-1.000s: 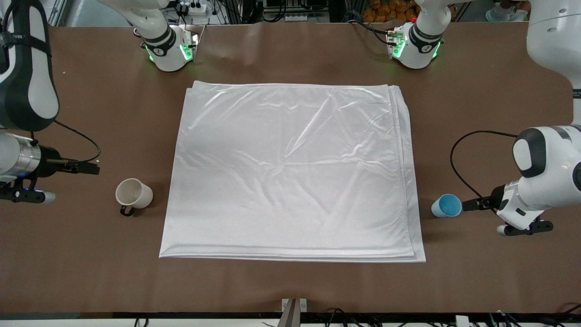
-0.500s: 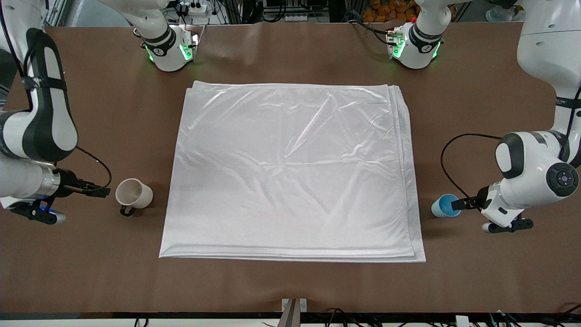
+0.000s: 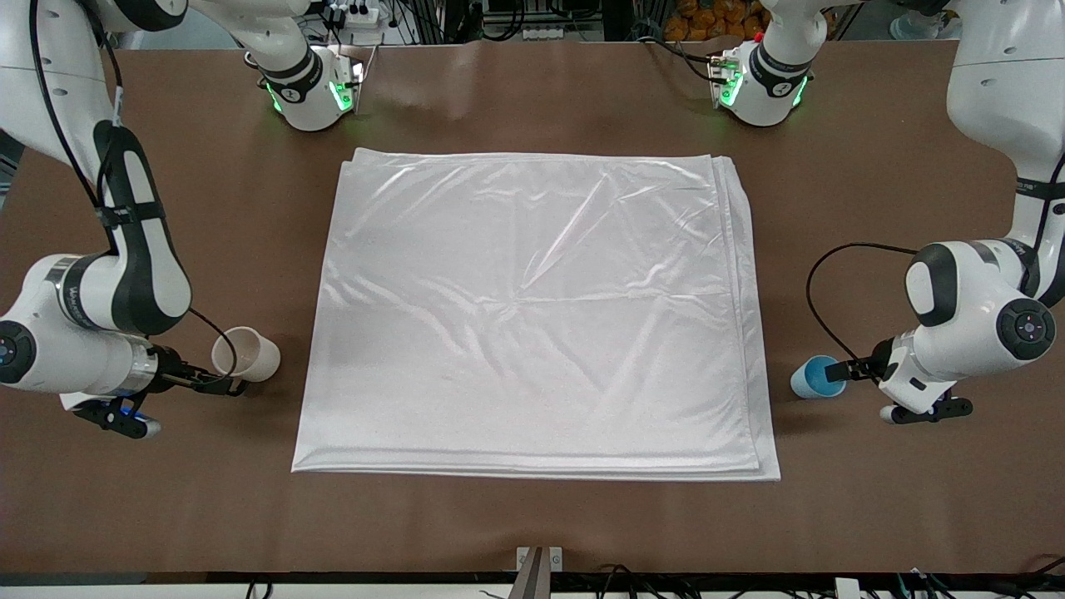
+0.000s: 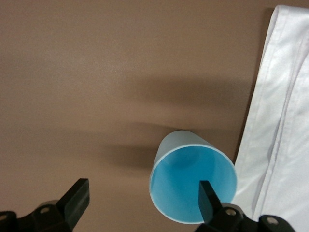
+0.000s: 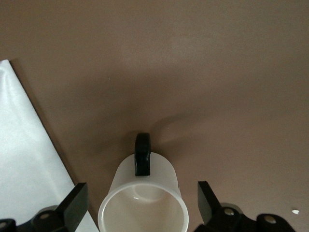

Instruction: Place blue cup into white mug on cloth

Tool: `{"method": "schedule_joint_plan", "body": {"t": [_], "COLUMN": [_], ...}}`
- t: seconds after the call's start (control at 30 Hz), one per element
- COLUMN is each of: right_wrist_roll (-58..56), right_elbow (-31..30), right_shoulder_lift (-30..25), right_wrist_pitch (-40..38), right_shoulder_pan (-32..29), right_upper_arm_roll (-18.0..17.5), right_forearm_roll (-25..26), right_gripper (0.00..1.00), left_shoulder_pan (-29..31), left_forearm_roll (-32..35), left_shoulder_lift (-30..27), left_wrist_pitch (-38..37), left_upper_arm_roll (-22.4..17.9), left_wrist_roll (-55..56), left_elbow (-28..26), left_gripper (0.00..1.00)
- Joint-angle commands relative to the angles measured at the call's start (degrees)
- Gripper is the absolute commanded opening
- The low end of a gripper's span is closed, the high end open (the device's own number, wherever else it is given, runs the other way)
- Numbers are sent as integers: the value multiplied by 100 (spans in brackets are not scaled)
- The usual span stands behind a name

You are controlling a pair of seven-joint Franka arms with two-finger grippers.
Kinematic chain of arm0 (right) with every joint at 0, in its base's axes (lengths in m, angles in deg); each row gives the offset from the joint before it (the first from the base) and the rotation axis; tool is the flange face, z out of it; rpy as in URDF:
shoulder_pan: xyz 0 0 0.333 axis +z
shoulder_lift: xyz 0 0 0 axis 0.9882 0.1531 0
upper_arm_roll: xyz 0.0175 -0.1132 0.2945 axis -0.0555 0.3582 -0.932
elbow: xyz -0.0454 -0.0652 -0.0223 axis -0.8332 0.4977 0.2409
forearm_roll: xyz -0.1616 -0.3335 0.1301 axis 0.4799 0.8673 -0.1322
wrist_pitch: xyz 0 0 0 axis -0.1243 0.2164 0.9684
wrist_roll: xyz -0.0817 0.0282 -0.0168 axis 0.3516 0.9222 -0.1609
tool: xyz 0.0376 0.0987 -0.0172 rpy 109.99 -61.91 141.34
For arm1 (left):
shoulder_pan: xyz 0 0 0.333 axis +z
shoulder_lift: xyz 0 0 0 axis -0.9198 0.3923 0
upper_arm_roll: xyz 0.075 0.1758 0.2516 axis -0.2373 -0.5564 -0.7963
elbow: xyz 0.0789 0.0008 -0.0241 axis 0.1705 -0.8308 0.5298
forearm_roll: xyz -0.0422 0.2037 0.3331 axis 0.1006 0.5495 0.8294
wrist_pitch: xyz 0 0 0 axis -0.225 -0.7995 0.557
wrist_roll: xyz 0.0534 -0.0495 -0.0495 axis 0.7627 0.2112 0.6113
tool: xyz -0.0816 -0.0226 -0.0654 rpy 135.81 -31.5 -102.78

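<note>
The white mug's opening [image 5: 143,211] should stay free to receive the blue cup. My right gripper should grab the white mug by its black handle [image 5: 142,154].
The blue cup [image 3: 817,376] stands upright on the brown table beside the cloth [image 3: 532,316], toward the left arm's end. My left gripper [image 3: 844,372] is low beside it and open. In the left wrist view the blue cup [image 4: 193,183] sits toward one finger [image 4: 208,199], which overlaps its rim, and the left gripper [image 4: 143,200] holds nothing. The white mug [image 3: 247,353] stands off the cloth at the right arm's end. My right gripper [image 3: 221,383] is open at the mug. In the right wrist view the mug [image 5: 142,205] sits between the fingers, with its black handle [image 5: 142,154] pointing away.
The cloth's layered edge shows in the left wrist view [image 4: 285,121], close to the blue cup. A cloth corner shows in the right wrist view [image 5: 24,159]. Both arm bases [image 3: 312,91] [image 3: 761,83] stand past the cloth's farther edge. A metal bracket [image 3: 539,561] sits at the table's near edge.
My right arm has swung in toward the white mug, bringing its open gripper around it. My left gripper has edged closer to the blue cup. Neither the cup nor the mug has moved.
</note>
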Motion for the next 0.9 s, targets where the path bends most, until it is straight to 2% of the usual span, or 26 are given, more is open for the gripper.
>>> {"method": "schedule_joint_plan", "body": {"t": [0.0,0.4,0.53,0.73,0.8,0.87], "right_wrist_roll": [117,109,100,38,29,29], "right_elbow": [182,182,182,173,173,173], "right_shoulder_lift": [218,560,649,631,622,613], "right_wrist_pitch": [132,396,396,317,316,282], "right_shoulder_pan": [-9,18,70,88,88,97], "right_upper_arm_roll": [-38,-38,-38,-47,-56,-65], "right_forearm_roll": [18,44,45,1,-17,-26], "right_gripper": [100,99,81,32,19,11], "left_shoulder_pan": [14,49,40,40,49,49], "left_forearm_roll": [13,13,-4,-13,-22,-13], "left_shoulder_lift": [-65,138,190,243,278,287], "left_wrist_pitch": [107,318,318,345,345,345], "left_upper_arm_roll": [9,9,9,9,9,9], "left_wrist_roll": [105,105,105,105,113,113], "left_elbow": [-130,-113,-104,-104,-95,-87], "left_gripper": [100,100,100,100,100,100]}}
